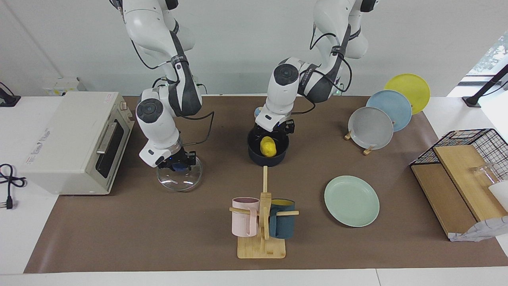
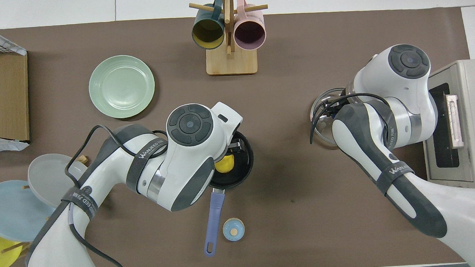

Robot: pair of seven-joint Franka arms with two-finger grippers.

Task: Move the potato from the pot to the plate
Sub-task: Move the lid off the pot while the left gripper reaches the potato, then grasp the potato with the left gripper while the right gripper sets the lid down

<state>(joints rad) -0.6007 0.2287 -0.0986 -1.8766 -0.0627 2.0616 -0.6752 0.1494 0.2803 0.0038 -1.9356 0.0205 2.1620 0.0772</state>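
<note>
I need to bring the yellow potato (image 2: 225, 164) from the pot to the mint-green plate (image 2: 121, 86), so next I should grab the potato by its rounded sides with my left gripper.
The yellow potato (image 1: 268, 146) lies in the dark navy pot (image 1: 254, 153) at the table's middle; in the overhead view the potato (image 2: 225, 164) shows partly, in the pot (image 2: 245, 167) under my left arm. My left gripper (image 1: 274, 129) is open, low over the pot's mouth, just above the potato. The mint-green plate (image 1: 351, 201) lies flat and empty, farther from the robots than the pot, toward the left arm's end; it also shows in the overhead view (image 2: 121, 86). My right gripper (image 1: 179, 163) is shut on the blue knob of a glass lid (image 1: 178, 178).
A mug rack (image 1: 262, 222) with a pink and a teal mug stands farther from the robots than the pot. A toaster oven (image 1: 75, 141) is at the right arm's end. Upright plates (image 1: 371, 128) and a wire basket (image 1: 468, 159) are at the left arm's end. A small, round, light-blue thing (image 2: 233, 229) lies beside the pot's handle (image 2: 213, 220).
</note>
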